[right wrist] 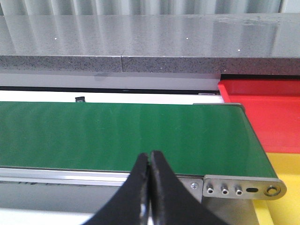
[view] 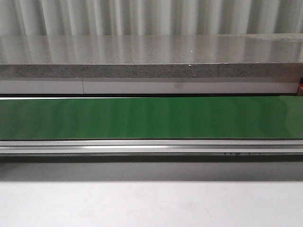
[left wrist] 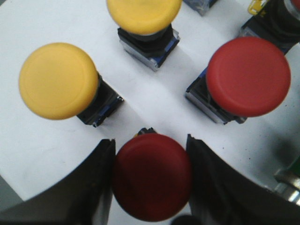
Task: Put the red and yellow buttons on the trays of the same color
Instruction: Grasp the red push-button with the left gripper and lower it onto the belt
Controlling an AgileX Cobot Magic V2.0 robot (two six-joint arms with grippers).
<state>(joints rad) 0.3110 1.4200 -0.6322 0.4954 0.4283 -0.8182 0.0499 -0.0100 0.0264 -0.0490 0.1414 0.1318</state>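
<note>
The dark red button [left wrist: 152,178] hangs short of the green belt, so it is too early for my left gripper to release it; it moves toward the belt next.
In the left wrist view a dark red button [left wrist: 151,177] sits between the fingers of my left gripper [left wrist: 150,139], and both black fingers press against the sides of its cap. Around it on the white surface [left wrist: 154,101] stand two yellow buttons [left wrist: 58,80] [left wrist: 143,14] and a brighter red button [left wrist: 248,76]. My right gripper [right wrist: 150,153] is shut with nothing in it, just before the near rail of the green belt [right wrist: 126,136]. The red tray [right wrist: 267,112] and the yellow tray [right wrist: 286,168] lie beyond the belt's end. Neither gripper shows in the front view.
The green conveyor belt [view: 151,117] runs across the front view, with a metal rail [view: 151,147] on its near side and a grey stone counter [view: 151,56] behind it. The belt's metal end bracket [right wrist: 241,188] borders the trays. Another partly cut-off button [left wrist: 281,16] stands at the left wrist view's edge.
</note>
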